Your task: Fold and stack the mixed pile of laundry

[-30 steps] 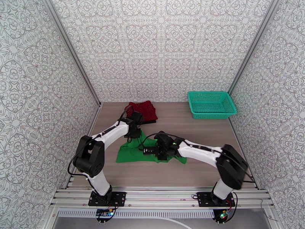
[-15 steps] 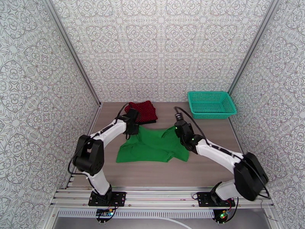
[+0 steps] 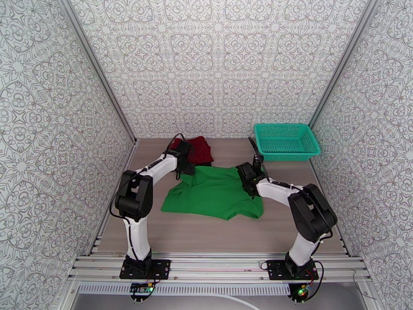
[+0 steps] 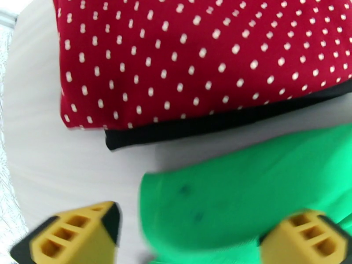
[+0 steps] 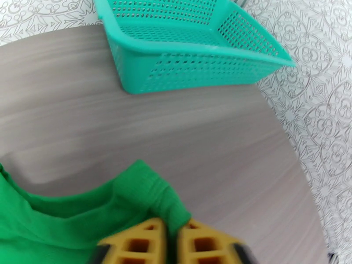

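I should next grab the edge of the green garment point(image 3: 217, 193) at its near left corner with my left gripper. Then the garment can be stretched for folding.
The bright green garment point(image 3: 217, 193) lies spread flat mid-table. Behind it to the left, the dark red dotted garment point(image 3: 196, 149) rests folded on the black one point(image 4: 211, 125). My left gripper point(image 3: 187, 168) hovers over the green cloth's far left corner point(image 4: 246, 181), close to the red garment point(image 4: 198, 58). It stands open point(image 4: 193, 234), its yellow fingers wide apart and holding nothing. At the far right corner, my right gripper point(image 3: 247, 174) has its yellow fingers nearly together point(image 5: 172, 243). A fold of green cloth point(image 5: 149, 194) is pinched between them.
A teal mesh basket point(image 3: 286, 143) stands at the back right, just beyond the right gripper point(image 5: 185, 67). Patterned walls close in the table on three sides. Bare wood shows in front of the green garment.
Both grippers pulled the green garment's edge toward the back of the table, unfolding it flat. The left gripper has opened and let go of its corner.
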